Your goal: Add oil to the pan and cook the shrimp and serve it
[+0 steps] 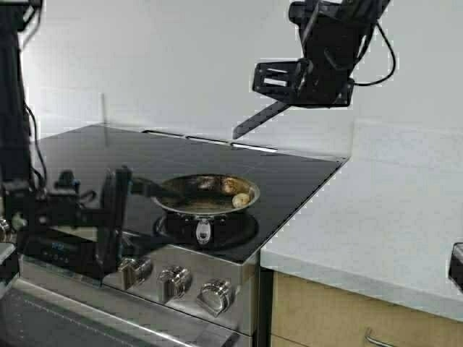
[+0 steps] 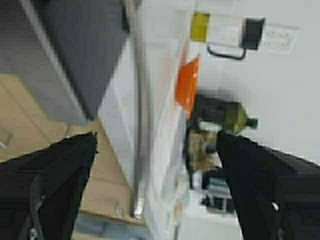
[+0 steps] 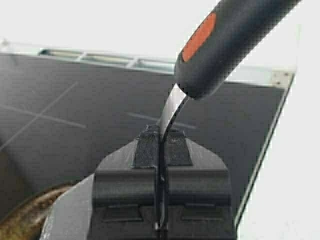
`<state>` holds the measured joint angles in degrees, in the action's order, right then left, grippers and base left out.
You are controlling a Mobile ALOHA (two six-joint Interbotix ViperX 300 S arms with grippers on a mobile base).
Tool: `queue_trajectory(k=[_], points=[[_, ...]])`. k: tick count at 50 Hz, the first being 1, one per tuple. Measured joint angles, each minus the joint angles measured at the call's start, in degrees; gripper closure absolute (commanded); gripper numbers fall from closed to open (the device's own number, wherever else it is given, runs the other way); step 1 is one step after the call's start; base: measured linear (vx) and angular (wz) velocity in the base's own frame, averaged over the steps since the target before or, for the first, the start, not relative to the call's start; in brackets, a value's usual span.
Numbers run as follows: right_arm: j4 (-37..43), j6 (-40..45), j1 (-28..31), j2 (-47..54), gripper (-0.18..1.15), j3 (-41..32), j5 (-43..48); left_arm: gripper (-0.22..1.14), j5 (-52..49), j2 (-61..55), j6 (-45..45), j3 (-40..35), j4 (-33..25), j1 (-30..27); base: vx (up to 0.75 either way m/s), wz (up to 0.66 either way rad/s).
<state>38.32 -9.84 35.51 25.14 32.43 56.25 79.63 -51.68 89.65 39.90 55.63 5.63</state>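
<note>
The left gripper should grab the pan by its narrow metal handle next, because the pan's round body is wider than the robot's fingers can span.
The pan [image 1: 197, 204] sits on the black cooktop's front burner, its handle pointing to the front. A few pale shrimp [image 1: 239, 194] lie at its right side. My left gripper [image 1: 116, 217] stands open just left of the handle; in its wrist view the left gripper [image 2: 157, 145] has nothing between its fingers. High above the stove's back right, my right gripper [image 1: 286, 97] is shut on a spatula [image 1: 253, 123]. In the right wrist view the right gripper [image 3: 160, 137] pinches the metal shank below the spatula's black grip [image 3: 225, 45]. Far off, the oil [image 2: 200, 26] shows in a dark green bottle.
Three steel knobs [image 1: 173, 282] line the stove front. A white counter [image 1: 376, 210] adjoins the cooktop [image 1: 94, 155] on the right, over wooden drawers. The left wrist view shows an orange bowl [image 2: 187, 85] and a dark green bottle [image 2: 230, 116] far off.
</note>
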Motion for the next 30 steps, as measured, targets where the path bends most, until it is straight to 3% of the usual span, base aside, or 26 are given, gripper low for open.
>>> queue_trajectory(k=[6, 12, 16, 21, 24, 30], points=[[0.18, 0.00, 0.00, -0.44, 0.89, 0.44, -0.09, -0.04, 0.00, 2.11, -1.23, 2.55, 0.09, -2.29, 0.00, 0.00], [1.93, -0.26, 0.09, -1.93, 0.89, 1.23, -1.05, 0.14, 0.00, 4.13, -2.29, 4.39, 0.53, -5.27, 0.00, 0.00], [2.99, -1.05, -0.09, -2.99, 0.89, 1.58, -1.58, 0.39, -0.09, 5.89, -2.64, 5.54, 0.53, -6.15, 0.00, 0.00], [3.60, -2.55, -0.44, -4.22, 0.89, 1.76, -3.43, 0.83, -1.05, 8.61, -3.60, 6.68, 0.26, -6.24, 0.00, 0.00], [4.48, -3.69, -1.05, -5.19, 0.89, 1.85, -5.63, 1.00, -2.29, 10.81, -5.36, 7.65, 0.26, -6.15, 0.00, 0.00], [6.68, -5.71, -3.16, -8.00, 0.89, 1.93, -13.71, 0.88, -6.94, 17.58, -10.20, 9.58, -0.53, -6.15, 0.00, 0.00]])
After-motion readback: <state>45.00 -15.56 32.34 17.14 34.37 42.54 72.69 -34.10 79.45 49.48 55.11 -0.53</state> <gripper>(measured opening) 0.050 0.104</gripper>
